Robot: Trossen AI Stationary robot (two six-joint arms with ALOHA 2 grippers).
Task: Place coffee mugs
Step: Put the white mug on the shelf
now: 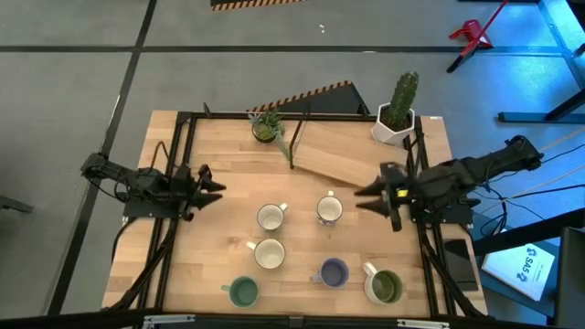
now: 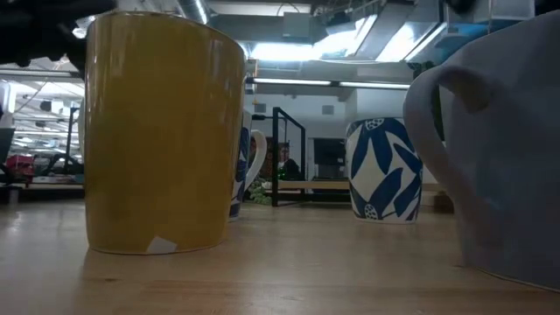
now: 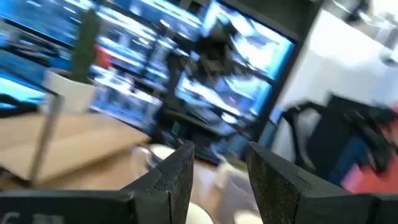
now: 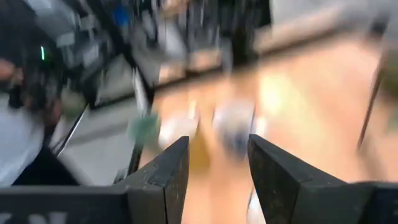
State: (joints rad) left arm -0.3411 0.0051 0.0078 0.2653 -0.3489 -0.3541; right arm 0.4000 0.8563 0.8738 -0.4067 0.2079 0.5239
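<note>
Next, my right gripper takes hold of the mug by its rim (image 1: 377, 275) beside the handle, to place the olive mug on the wooden board (image 1: 347, 155).
Six mugs stand upright on their bases on the wooden table. In the high view they are a white mug (image 1: 271, 217), a blue-patterned white mug (image 1: 329, 210), a cream-yellow mug (image 1: 269, 253), a teal mug (image 1: 243, 291), a lavender mug (image 1: 333, 272) and an olive mug (image 1: 384, 286). The low view shows the yellow mug (image 2: 162, 131), the lavender mug (image 2: 507, 149) and the patterned mug (image 2: 383, 171). My left gripper (image 1: 218, 190) (image 3: 221, 177) is open, left of the white mug. My right gripper (image 1: 358, 200) (image 4: 217, 168) is open, right of the patterned mug. Neither touches a mug.
A white angular pot with a cactus (image 1: 395, 114) and a small leafy plant (image 1: 267, 126) stand at the far edge. A wooden board (image 1: 338, 157) lies between them. Black frame rails (image 1: 178, 164) run along the table's left, right and far sides.
</note>
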